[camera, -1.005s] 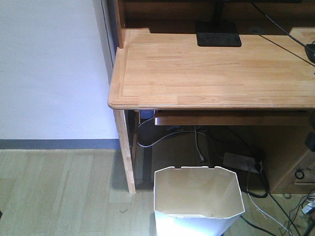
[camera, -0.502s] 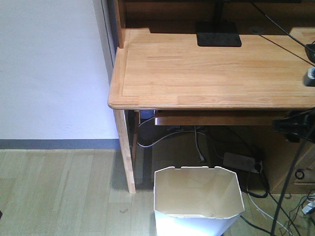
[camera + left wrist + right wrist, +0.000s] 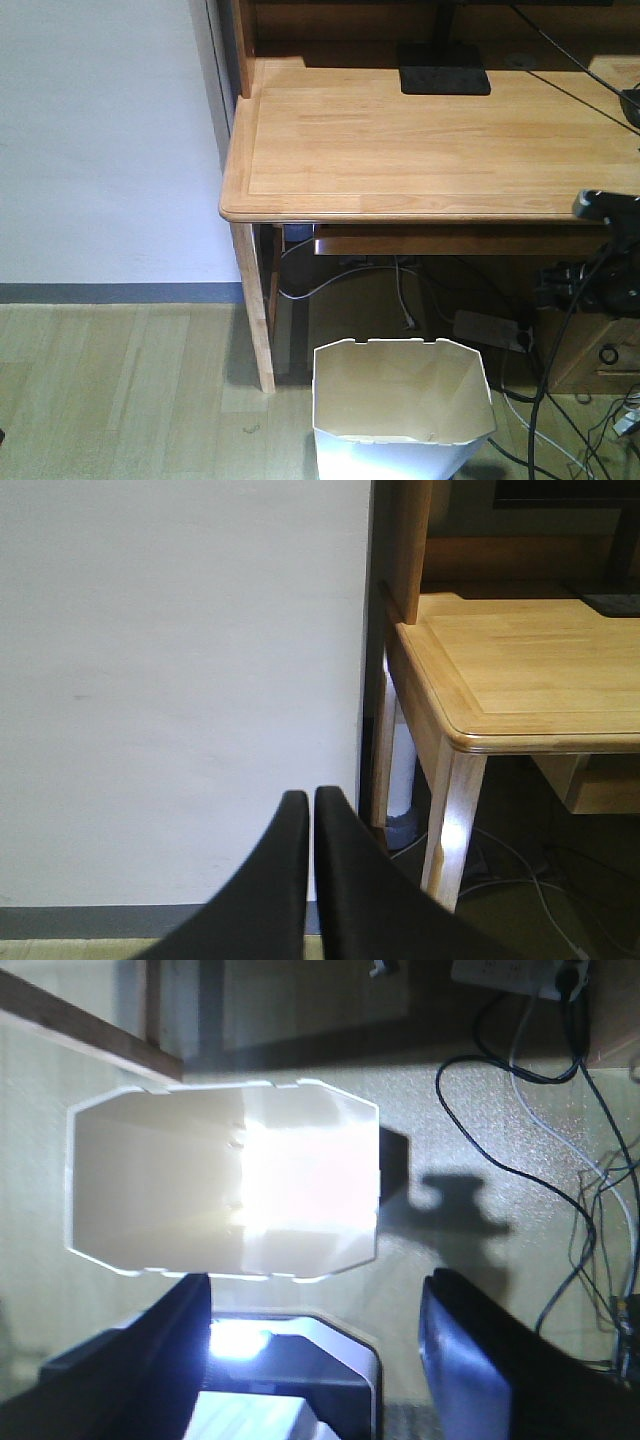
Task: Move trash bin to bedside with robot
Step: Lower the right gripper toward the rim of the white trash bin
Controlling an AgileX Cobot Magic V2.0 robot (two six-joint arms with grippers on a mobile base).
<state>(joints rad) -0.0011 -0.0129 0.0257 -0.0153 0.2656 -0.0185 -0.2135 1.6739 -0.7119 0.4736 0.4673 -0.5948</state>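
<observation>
My right gripper is to grab the white trash bin [image 3: 400, 405] next by the rim of its short side [image 3: 489, 395], so that the bin can be moved to the bedside.
The white trash bin [image 3: 400, 405] stands on the wood floor in front of the desk, its cream inside showing. From above, the right wrist view looks down into the trash bin [image 3: 220, 1180]. My right gripper [image 3: 318, 1282] hangs open above the floor just beside the bin's rim, holding nothing. The right arm [image 3: 598, 272] shows at the right edge of the front view, right of the bin. My left gripper [image 3: 308, 796] is shut and empty, facing a white wall. The bedside is out of view.
A wooden desk [image 3: 430, 150] with a monitor base [image 3: 445, 72] stands over the bin, its leg [image 3: 255, 310] to the bin's left. Cables [image 3: 530, 1130] and a power strip [image 3: 490, 328] lie on the floor at the right. The robot's base [image 3: 300, 1380] sits below the right gripper.
The right arm has come into the front view at the right edge and dropped lower, trailing its cable. The trash bin has not moved.
</observation>
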